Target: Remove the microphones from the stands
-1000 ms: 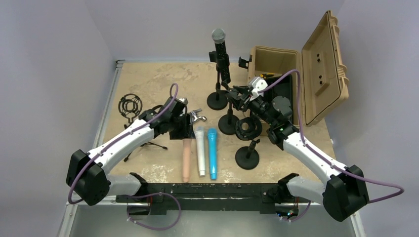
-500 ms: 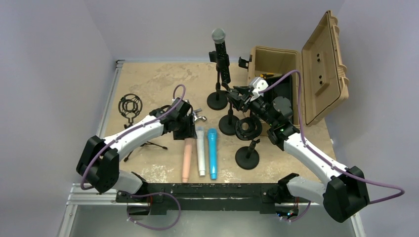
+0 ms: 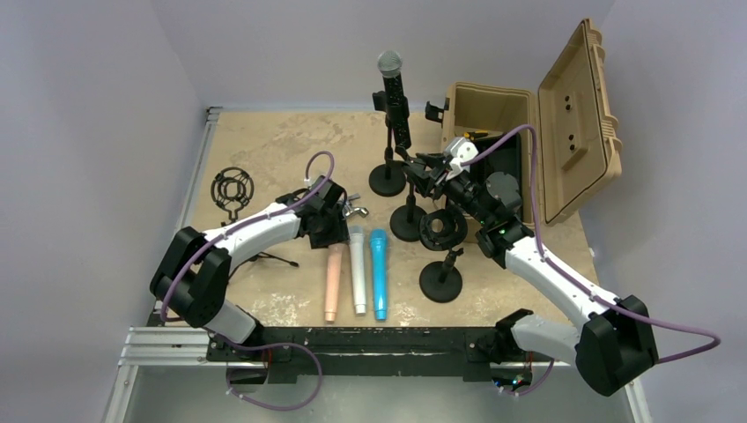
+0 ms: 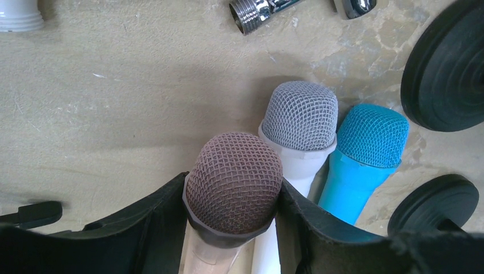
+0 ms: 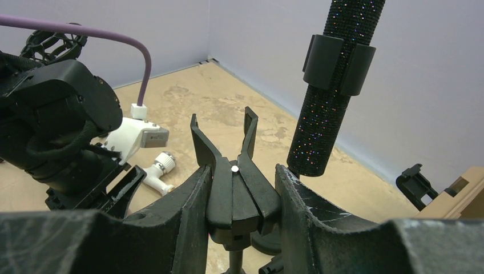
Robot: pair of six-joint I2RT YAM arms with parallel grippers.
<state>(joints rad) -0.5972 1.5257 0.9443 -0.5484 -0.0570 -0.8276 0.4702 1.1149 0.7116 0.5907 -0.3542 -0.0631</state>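
The beige microphone (image 3: 333, 282) lies alongside the white one with its head low over the flat table. My left gripper needs to open, as the microphone would land.
A black glitter microphone (image 3: 394, 97) with a silver mesh head stands upright in the clip of a stand at the back; it also shows in the right wrist view (image 5: 337, 85). My right gripper (image 3: 421, 172) is shut on the empty black clip (image 5: 231, 171) of a nearer stand. A beige microphone (image 3: 333, 282) with a brown mesh head (image 4: 234, 180) lies on the table. My left gripper (image 3: 333, 231) is at its head, with both fingers (image 4: 165, 222) against the mesh sides.
A white microphone (image 3: 357, 269) and a blue one (image 3: 379, 273) lie beside the beige one. Round stand bases (image 3: 440, 282) and a shock mount ring (image 3: 440, 229) crowd the middle. An open tan case (image 3: 528, 132) stands at the back right. A black shock mount (image 3: 232, 189) lies left, and a chrome fitting (image 3: 354, 207) sits near my left gripper.
My left arm's shoulder and elbow have swung forward and to the right, and its gripper has shifted slightly right at the beige microphone's head. The right arm has not moved.
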